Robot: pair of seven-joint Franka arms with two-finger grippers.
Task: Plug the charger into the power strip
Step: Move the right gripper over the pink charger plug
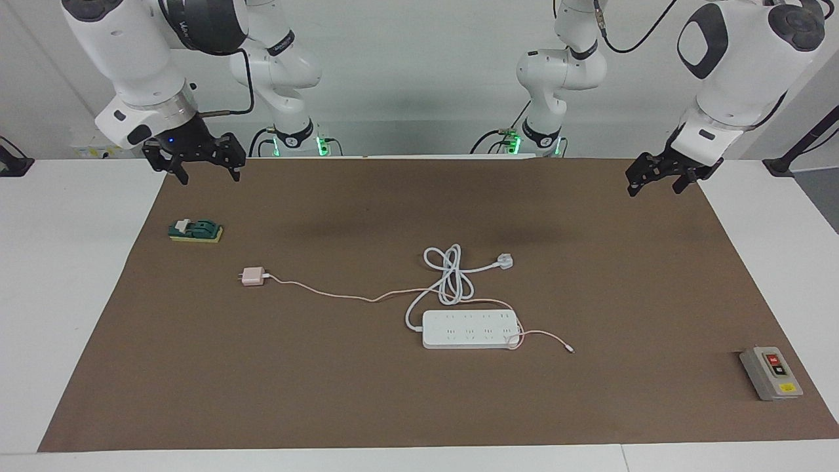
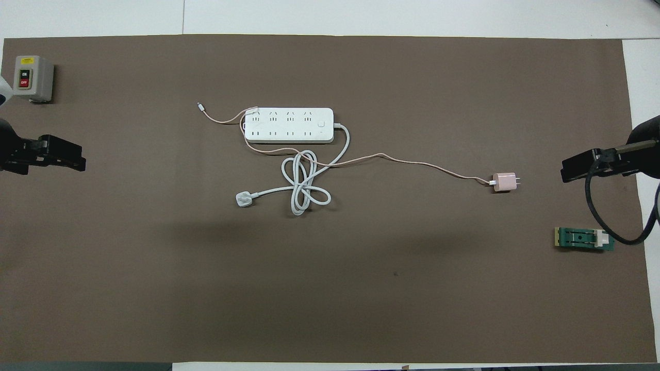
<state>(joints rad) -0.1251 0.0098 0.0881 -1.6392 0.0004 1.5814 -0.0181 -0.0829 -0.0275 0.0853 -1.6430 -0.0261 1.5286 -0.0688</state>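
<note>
I need to grip the charger with my right gripper next, by the charger's flat opposite sides between metal prongs on one end of the charger [image 1: 252,276] and its cable on the other end.
The charger [image 1: 252,276] [image 2: 504,182], a small pink cube, lies on the brown mat toward the right arm's end. Its thin pink cable [image 1: 328,292] runs to the power strip [image 1: 469,329] [image 2: 289,125] and crosses one end of it. The strip, a flat white bar, lies mid-mat, farther from the robots than the charger. My right gripper [image 1: 208,176] [image 2: 567,172] hangs open and empty over the mat's corner at its own end. Over the mat's other robot-side corner, my left gripper [image 1: 655,190] [image 2: 77,158] is also open and holds nothing.
The strip's thick white cord [image 1: 449,275] lies coiled beside it on the robots' side and ends in a white plug [image 1: 503,261]. A green block [image 1: 195,231] [image 2: 584,239] sits on the mat at the right arm's end. A grey button box [image 1: 771,373] [image 2: 32,78] stands at the left arm's end.
</note>
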